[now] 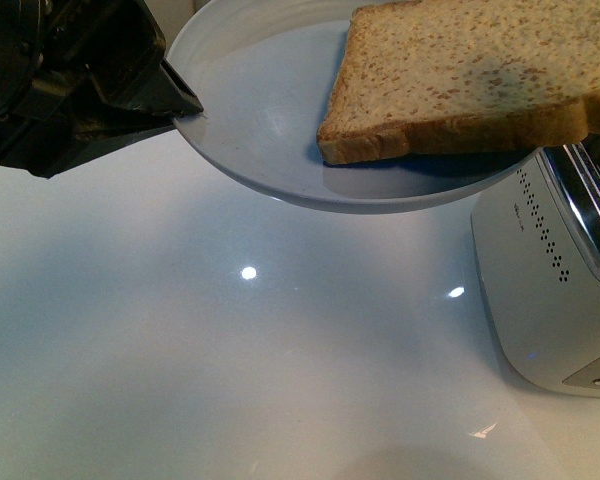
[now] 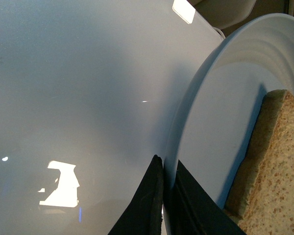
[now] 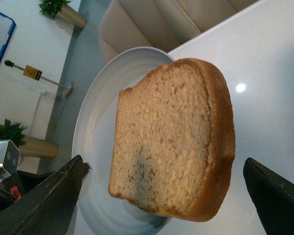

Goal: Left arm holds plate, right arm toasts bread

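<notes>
Next, my right gripper picks up the bread (image 1: 470, 80) by its crusted edge reaching past the plate, to toast it in the toaster (image 1: 545, 270).
The pale blue-grey plate (image 1: 270, 110) hangs above the white table, held at its left rim by my left gripper (image 1: 185, 105), which is shut on the plate. On it lies the slice of brown bread (image 1: 470, 80), reaching past the plate's right edge. In the left wrist view the black jaws pinch the rim of the plate (image 2: 220, 112), with the bread (image 2: 274, 171) beside them. My right gripper (image 3: 164, 196) is open, its two dark fingers (image 3: 44, 200) standing wide on either side of the bread (image 3: 171, 142) over the plate (image 3: 95, 142).
A white toaster (image 1: 555, 270) with a chrome-edged slot stands on the glossy white table (image 1: 230, 350) at the right, just under the plate's right side. Beyond the table, chairs (image 3: 157, 19) and potted plants show in the right wrist view.
</notes>
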{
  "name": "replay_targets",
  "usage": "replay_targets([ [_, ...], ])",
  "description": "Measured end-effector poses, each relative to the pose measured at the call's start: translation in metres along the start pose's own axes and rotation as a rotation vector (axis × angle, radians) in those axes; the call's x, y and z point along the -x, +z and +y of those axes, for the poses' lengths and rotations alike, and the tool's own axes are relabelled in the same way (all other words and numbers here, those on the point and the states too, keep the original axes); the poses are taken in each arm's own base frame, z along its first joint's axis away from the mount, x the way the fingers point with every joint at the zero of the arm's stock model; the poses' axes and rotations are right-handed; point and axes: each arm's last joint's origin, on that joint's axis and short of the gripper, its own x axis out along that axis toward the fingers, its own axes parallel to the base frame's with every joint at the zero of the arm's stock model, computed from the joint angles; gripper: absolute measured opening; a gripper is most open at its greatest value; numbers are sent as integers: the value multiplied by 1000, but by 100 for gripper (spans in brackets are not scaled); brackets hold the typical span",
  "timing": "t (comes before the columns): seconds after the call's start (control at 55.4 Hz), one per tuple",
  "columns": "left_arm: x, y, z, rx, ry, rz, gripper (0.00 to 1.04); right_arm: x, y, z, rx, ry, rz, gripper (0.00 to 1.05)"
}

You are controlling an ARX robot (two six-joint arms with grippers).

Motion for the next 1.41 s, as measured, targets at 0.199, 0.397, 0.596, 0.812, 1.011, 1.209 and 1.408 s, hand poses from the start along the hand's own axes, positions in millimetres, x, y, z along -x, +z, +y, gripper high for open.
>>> replay_targets([
  [0.199,0,0,0,0,0,0,3,-7,-3,-2,-57,-11,19,96],
  [0.397,0,0,0,0,0,0,3,-10,-4,-3,-96,-9,25,94],
  [0.596,0,0,0,0,0,0,3,-12,-6,-4,-111,-7,34,66],
  [0.812,0,0,0,1,0,0,3,-12,-6,-4,-127,3,39,31],
  [1.011,0,0,0,1,0,0,3,-11,-6,-4,-138,12,40,5],
  [1.209,0,0,0,1,0,1,3,3,9,2,-117,43,-5,3],
  [1.408,0,0,0,2,0,0,3,36,49,20,-30,76,-164,3],
])
